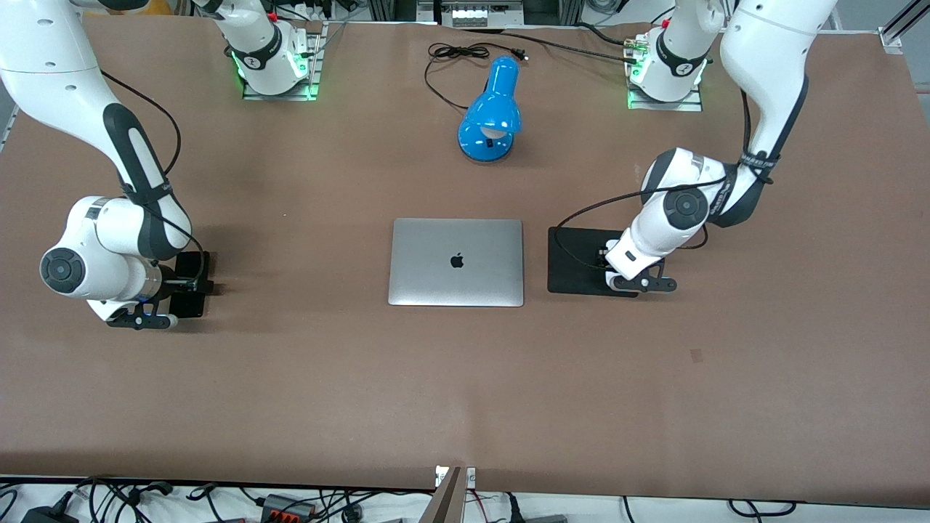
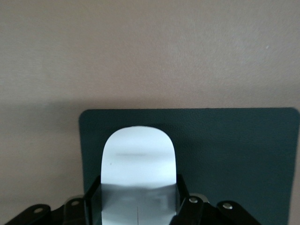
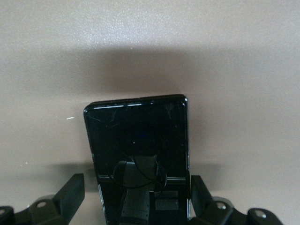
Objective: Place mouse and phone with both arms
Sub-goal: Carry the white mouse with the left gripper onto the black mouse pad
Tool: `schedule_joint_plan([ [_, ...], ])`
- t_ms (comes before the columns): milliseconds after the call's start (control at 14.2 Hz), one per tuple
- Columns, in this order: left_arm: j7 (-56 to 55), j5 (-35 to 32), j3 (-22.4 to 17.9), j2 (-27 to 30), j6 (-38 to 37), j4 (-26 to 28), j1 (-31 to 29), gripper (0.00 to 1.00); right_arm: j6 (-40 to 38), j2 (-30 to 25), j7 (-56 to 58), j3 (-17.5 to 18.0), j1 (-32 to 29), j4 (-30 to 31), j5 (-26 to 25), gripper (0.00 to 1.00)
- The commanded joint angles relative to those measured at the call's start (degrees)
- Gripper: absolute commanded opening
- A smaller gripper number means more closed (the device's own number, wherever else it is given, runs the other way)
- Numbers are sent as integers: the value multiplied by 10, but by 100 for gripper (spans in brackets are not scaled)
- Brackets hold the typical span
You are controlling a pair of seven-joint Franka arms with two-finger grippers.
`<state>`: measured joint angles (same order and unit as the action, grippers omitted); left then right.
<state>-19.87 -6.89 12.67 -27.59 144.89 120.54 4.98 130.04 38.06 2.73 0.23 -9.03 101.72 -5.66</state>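
In the right wrist view the fingers stand on either side of the black phone, near the tabletop, so it is time for my right gripper to close on it.
The white mouse point(image 2: 138, 159) sits between my left gripper's point(image 2: 138, 183) fingers point(image 2: 92, 193), which press on both its sides, low over the black square pad point(image 2: 234, 154). In the front view that gripper point(image 1: 619, 272) is over the pad point(image 1: 574, 261), and the hand hides the mouse. The black phone point(image 3: 136, 136) is propped up at a tilt off the table between my right gripper's point(image 3: 137, 182) fingers point(image 3: 75, 187), with a gap at one side. In the front view the right gripper point(image 1: 190, 288) is low over the phone point(image 1: 195, 263) toward the right arm's end.
A closed silver laptop point(image 1: 456, 261) lies mid-table beside the pad. A blue desk lamp point(image 1: 492, 112) lies farther from the front camera, with its black cable point(image 1: 454, 54) coiled near the bases.
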Motion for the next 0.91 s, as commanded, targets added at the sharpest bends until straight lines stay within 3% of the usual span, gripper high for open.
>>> schedule_joint_plan([
  [0, -10, -15, 0, -9, 0, -14, 10, 22, 0, 3, 8, 1, -5, 1, 6, 100],
  [140, -11, -15, -2, -11, 0, -14, 16, 33, -6, 3, 8, 1, -4, 2, 5, 100],
  [211, -18, -15, -3, -15, 0, -14, 15, 55, -14, 3, 7, 1, -4, 2, 5, 96],
  [281, -44, -15, -3, -20, 2, -14, 16, 100, -15, 3, 7, 1, -5, 2, 4, 84],
  [491, -75, -15, -4, -19, -1, -26, 25, 100, -15, 3, 7, 1, -5, 2, 4, 42],
  [632, -72, -17, -4, 0, -28, -42, 21, 100, -16, 3, 8, 1, -5, 2, 4, 31],
  [842, -62, -18, -4, 4, -234, -180, 24, 100, -40, -16, 8, 3, -1, -4, 3, 27],
])
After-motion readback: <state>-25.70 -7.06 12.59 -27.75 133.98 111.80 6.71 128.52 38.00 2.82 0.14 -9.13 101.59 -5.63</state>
